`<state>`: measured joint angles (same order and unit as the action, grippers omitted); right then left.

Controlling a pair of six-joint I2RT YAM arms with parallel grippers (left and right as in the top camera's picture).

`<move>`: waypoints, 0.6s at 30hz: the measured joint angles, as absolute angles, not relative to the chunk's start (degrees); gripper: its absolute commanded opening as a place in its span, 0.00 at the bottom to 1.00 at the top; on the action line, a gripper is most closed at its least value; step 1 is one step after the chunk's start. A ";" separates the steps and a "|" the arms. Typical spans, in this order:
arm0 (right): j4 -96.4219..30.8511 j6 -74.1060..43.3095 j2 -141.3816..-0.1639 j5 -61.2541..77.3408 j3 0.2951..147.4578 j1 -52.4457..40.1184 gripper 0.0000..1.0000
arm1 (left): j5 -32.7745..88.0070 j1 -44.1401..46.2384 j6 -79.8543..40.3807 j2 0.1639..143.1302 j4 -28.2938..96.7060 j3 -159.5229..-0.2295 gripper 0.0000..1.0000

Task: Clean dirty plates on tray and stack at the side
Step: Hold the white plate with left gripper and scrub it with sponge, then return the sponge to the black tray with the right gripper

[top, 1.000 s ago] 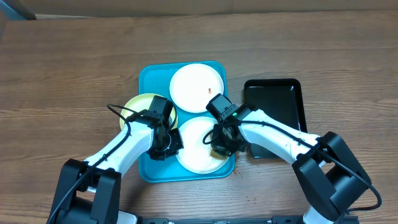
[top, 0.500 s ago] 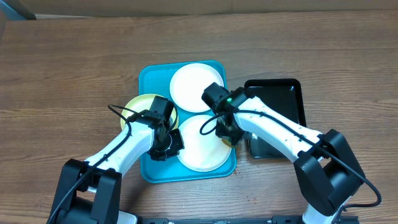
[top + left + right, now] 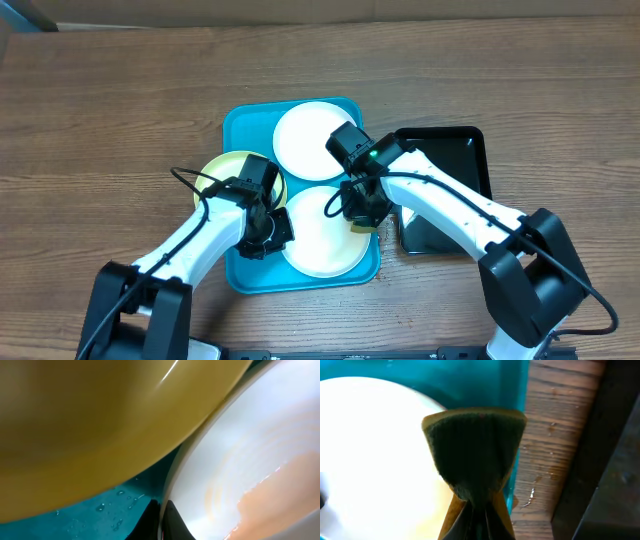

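Observation:
The robot's right gripper should keep holding the sponge point(image 3: 362, 228) and move about 13 cm across, into the black tray point(image 3: 458, 160), and about 1 cm down before it lets go, because a strip of the wooden table is between the sponge and that tray.
Three plates lie on the turquoise tray point(image 3: 232, 125): a white plate point(image 3: 305, 140) at the back, a pale yellow-green plate point(image 3: 222, 168) at the left, and a white plate point(image 3: 318, 245) at the front. My left gripper point(image 3: 264, 236) is shut on the front plate's left rim point(image 3: 200, 475), fingertips point(image 3: 161, 521) pinching it beside the yellow-green plate point(image 3: 100, 420). An orange smear shows on that white plate. My right gripper point(image 3: 361, 214) is shut on a yellow-and-green sponge point(image 3: 475, 455), which hangs over the front plate's right edge point(image 3: 370, 460) by the tray rim point(image 3: 514, 410).
A glossy black tray point(image 3: 445, 150) sits right of the turquoise one, close to my right arm, and shows at the right edge of the right wrist view as the black tray point(image 3: 620, 470). Water drops lie on the tray floor point(image 3: 115, 510). Wooden table surrounds both trays.
My right gripper has carried the sponge from the front plate's lower right up to its right edge. The left gripper has kept its hold on the plate rim.

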<state>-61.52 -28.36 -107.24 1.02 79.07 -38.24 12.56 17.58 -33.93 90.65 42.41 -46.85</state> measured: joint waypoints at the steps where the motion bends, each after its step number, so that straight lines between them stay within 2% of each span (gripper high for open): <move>1: -61.47 -28.10 -106.85 1.32 79.07 -38.24 0.04 | 12.34 17.58 -33.87 90.00 42.65 -46.85 0.04; 11: -61.67 -26.24 -100.73 2.57 79.11 -33.30 0.04 | 10.92 17.58 -31.33 82.56 46.11 -46.85 0.04; 18: -64.86 -28.36 -100.66 -0.10 79.20 -25.85 0.04 | 10.81 17.58 -29.12 80.88 46.76 -46.85 0.04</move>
<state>-64.86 -28.36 -100.66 -0.10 79.20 -25.85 10.81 17.58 -29.12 80.88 46.76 -46.85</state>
